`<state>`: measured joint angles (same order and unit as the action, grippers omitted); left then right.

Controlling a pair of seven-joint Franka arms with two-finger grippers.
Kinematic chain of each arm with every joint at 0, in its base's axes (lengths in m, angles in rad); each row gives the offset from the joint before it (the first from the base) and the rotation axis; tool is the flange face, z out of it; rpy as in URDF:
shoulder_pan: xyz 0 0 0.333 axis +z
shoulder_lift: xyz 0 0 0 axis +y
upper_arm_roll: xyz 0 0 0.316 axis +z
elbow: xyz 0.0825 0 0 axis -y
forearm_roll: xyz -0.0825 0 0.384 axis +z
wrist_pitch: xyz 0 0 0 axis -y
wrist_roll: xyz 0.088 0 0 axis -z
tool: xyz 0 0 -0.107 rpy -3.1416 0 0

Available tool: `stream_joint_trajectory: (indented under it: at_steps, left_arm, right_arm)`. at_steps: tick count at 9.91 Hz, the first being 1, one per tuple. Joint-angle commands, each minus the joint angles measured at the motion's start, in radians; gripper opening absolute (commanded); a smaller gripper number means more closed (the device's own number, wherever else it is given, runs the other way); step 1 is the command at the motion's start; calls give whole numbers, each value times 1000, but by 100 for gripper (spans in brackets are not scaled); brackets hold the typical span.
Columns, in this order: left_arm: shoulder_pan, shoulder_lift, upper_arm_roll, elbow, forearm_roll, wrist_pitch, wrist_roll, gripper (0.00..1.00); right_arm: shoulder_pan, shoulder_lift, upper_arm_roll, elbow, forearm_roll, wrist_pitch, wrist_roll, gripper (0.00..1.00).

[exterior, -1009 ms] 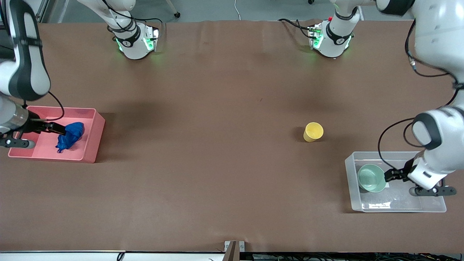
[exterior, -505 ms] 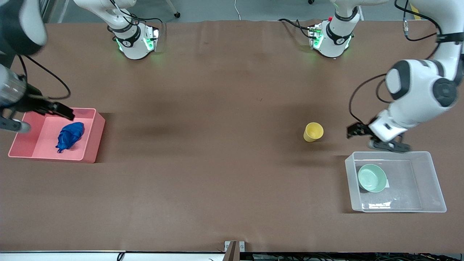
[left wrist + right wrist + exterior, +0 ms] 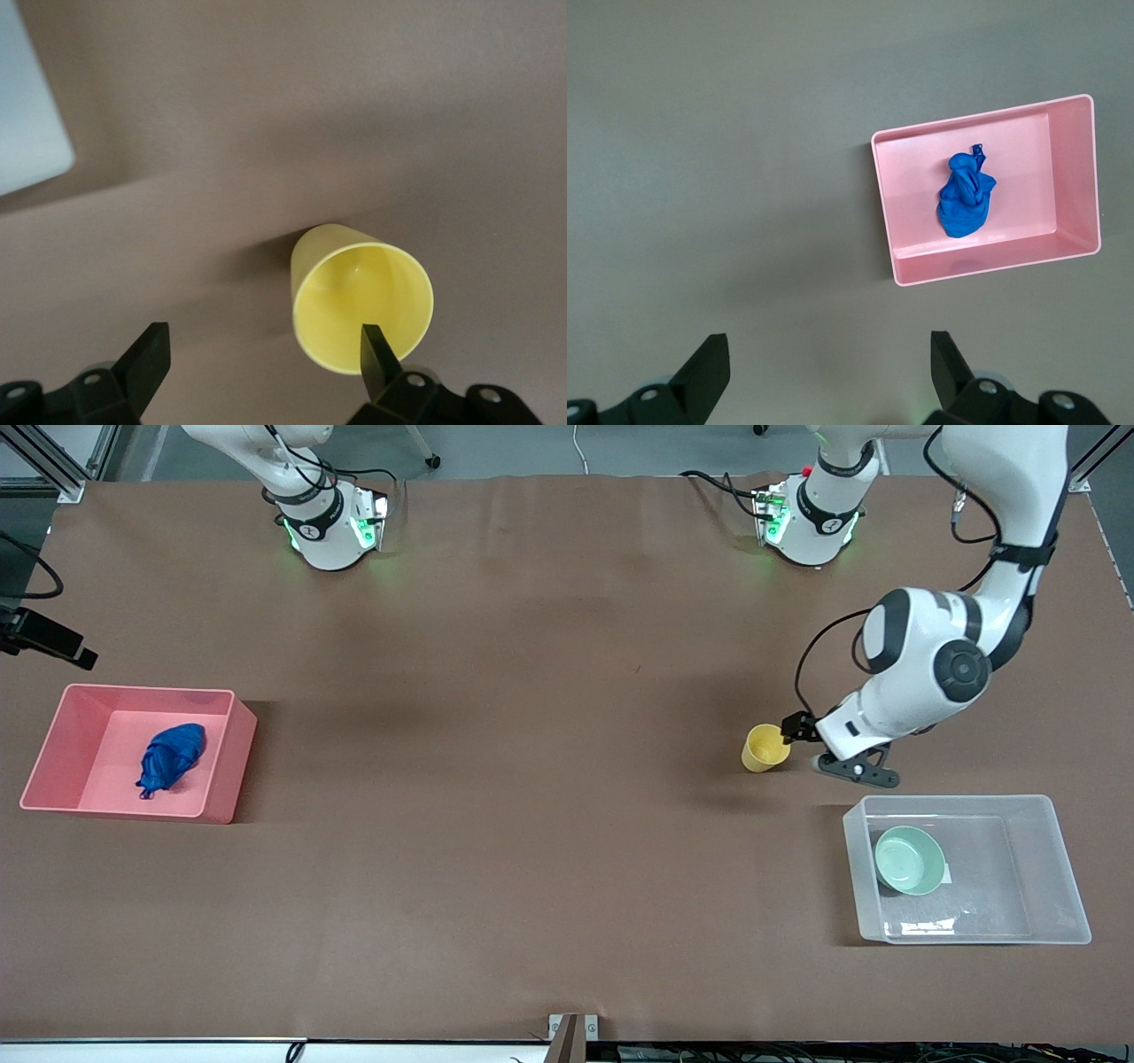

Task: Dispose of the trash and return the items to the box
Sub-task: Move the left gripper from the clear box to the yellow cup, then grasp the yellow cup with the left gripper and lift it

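Note:
My left gripper lowers to the cup next, before it closes on the cup, since the fingers hover above the yellow cup's rim, one over the cup's opening [image 3: 771, 742].
The yellow cup [image 3: 765, 747] stands upright on the table, beside the clear box [image 3: 850, 841] and farther from the front camera. My left gripper [image 3: 791, 735] is open at the cup. In the left wrist view, one finger [image 3: 374, 351] is over the cup's [image 3: 361, 297] mouth and the other is out past its side, so my left gripper [image 3: 261, 352] sits off-centre. The mint-green bowl [image 3: 909, 859] lies in the clear box. The blue wad [image 3: 171, 755] lies in the pink bin [image 3: 232, 766]. My right gripper [image 3: 78, 655] is open and empty, high over the table's right-arm end.
The right wrist view shows the pink bin [image 3: 1076, 252] with the blue wad [image 3: 966, 202] far below my right gripper [image 3: 828, 359]. A corner of the clear box [image 3: 27, 115] shows in the left wrist view. The brown table [image 3: 496, 779] lies between the two bins.
My left gripper let go of the bowl in the clear box and moved over to the yellow cup. My right gripper left the blue wad in the pink bin and rose away.

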<state>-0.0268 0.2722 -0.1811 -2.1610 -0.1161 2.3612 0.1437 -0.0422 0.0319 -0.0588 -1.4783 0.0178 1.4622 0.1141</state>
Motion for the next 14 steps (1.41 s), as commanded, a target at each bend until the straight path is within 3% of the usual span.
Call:
stream_joint_trajectory:
  at_steps: [1,2,3,4,7,10,14]
  left_arm:
    - [-7,87,-15,-6,-5,84,-1,85]
    - [-7,94,-15,-6,-5,84,-1,57]
    - [-7,104,-17,-5,-5,84,-1,15]
    - [-7,111,-17,3,-5,85,-1,1]
    - [-4,99,-26,3,-5,78,2,0]
    - [14,15,-5,53,-7,-41,63,0]
    - [22,53,205,339,-7,-200,149,1]
  right_arm:
    - [2,-35,13,-49,-15,27,-19,100]
    - [2,-43,11,-57,-16,29,-58,100]
    - [2,-52,13,-68,-16,30,-63,100]
    - [7,-53,13,-68,-16,27,-68,100]
    - [10,-49,13,-59,-15,29,-68,100]
    - [1,-47,8,-10,-21,4,-117,100]
    - [8,-44,8,0,-41,-19,-122,100]
